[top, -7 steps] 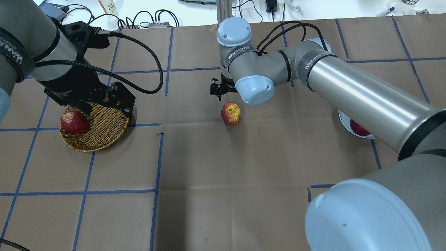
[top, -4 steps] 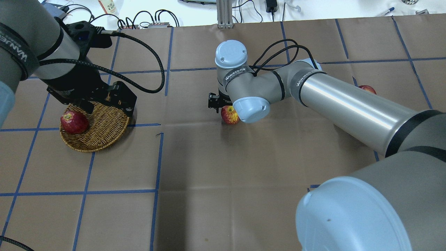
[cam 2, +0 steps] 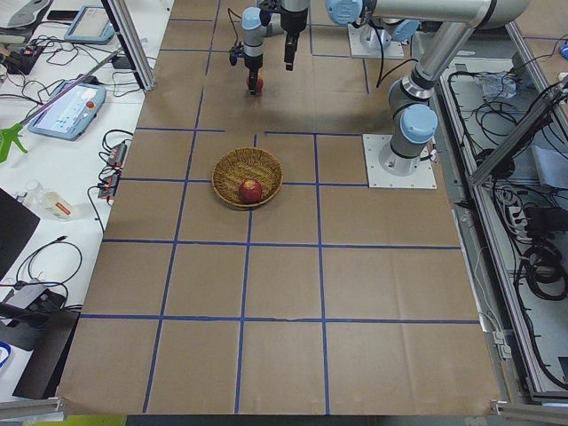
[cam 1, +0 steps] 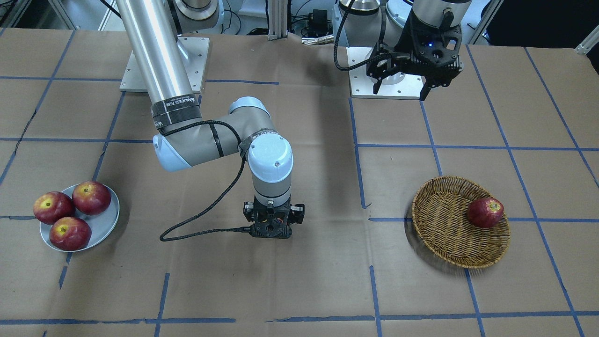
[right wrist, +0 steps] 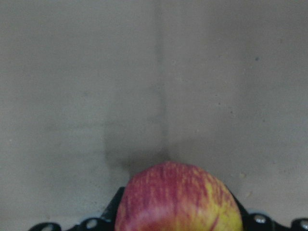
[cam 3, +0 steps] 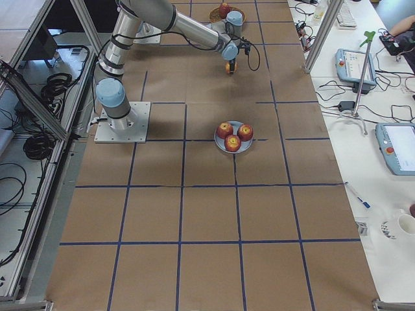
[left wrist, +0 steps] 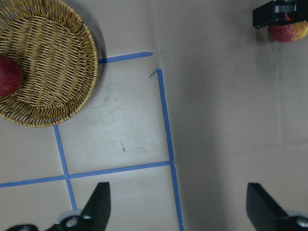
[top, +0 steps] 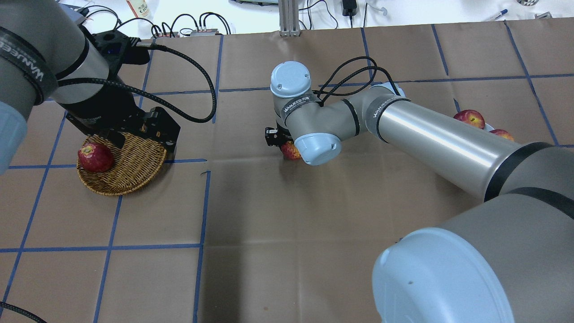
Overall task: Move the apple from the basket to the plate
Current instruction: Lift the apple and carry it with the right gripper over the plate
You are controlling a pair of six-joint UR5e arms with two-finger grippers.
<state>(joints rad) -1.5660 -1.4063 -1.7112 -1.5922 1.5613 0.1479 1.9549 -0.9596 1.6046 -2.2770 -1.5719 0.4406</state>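
Next, my right gripper will carry the streaky red-yellow apple it holds by its plump sides over to the plate (cam 1: 106, 220) to add it to the apples there.
The streaky pink-red and yellow apple (right wrist: 178, 199) lies on the paper-covered table at mid-table, outside the basket; it also shows in the overhead view (top: 290, 153). My right gripper (cam 1: 273, 230) is down around it, jaws closed on its sides, and hides it in the front view. The wicker basket (cam 1: 442, 234) holds one dark red apple (cam 1: 485, 212). My left gripper (left wrist: 178, 211) is wide open and empty, raised beside the basket (top: 134, 168). The pale plate (cam 1: 106, 220) sits at the table's other end.
Three darker red apples (cam 1: 70, 210) fill most of the plate. My right arm (top: 430, 139) stretches across the table between plate and apple. Blue tape lines (top: 204, 202) grid the brown paper. Cables and boxes lie past the far edge.
My right gripper has come down from above and behind the apple until it surrounds it. The right arm swung, uncovering the plate's apples. The left arm shifted only slightly.
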